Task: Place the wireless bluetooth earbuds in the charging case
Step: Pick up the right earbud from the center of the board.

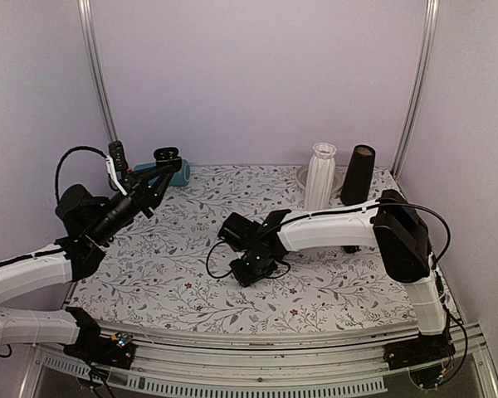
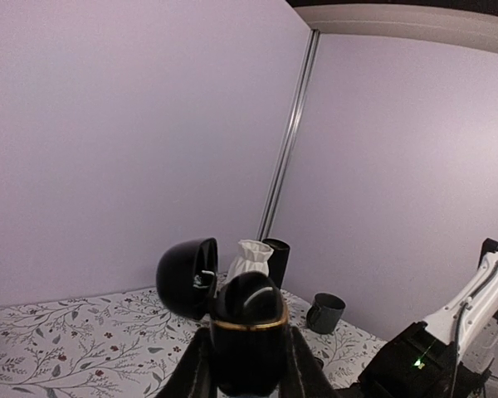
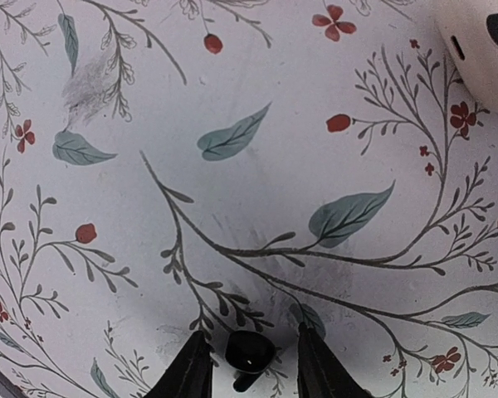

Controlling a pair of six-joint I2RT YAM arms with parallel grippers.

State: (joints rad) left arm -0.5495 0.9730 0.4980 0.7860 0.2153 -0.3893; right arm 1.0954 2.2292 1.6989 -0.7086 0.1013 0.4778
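The right gripper's fingers have the earbud's rounded body between them, so they would hold the earbud if they closed now. The right gripper will close.
My left gripper (image 1: 155, 176) is raised above the table's back left and is shut on the black charging case (image 1: 167, 155). In the left wrist view the case (image 2: 249, 332) stands upright between the fingers (image 2: 191, 373), with a gold rim and its lid (image 2: 187, 278) hinged open to the left. A glossy dark shape sits in its top; I cannot tell if it is an earbud. My right gripper (image 1: 253, 269) points down at mid-table. In the right wrist view it (image 3: 249, 336) is open around one small black earbud (image 3: 249, 352) lying on the floral cloth, with gaps on both sides.
A white ribbed vase (image 1: 320, 176) and a black cylinder (image 1: 358, 175) stand at the back right. A teal cup (image 1: 181, 172) lies at the back left. A dark mug (image 2: 325, 313) shows near the vase. A white rounded thing with dark holes (image 3: 481, 41) lies beyond the right gripper.
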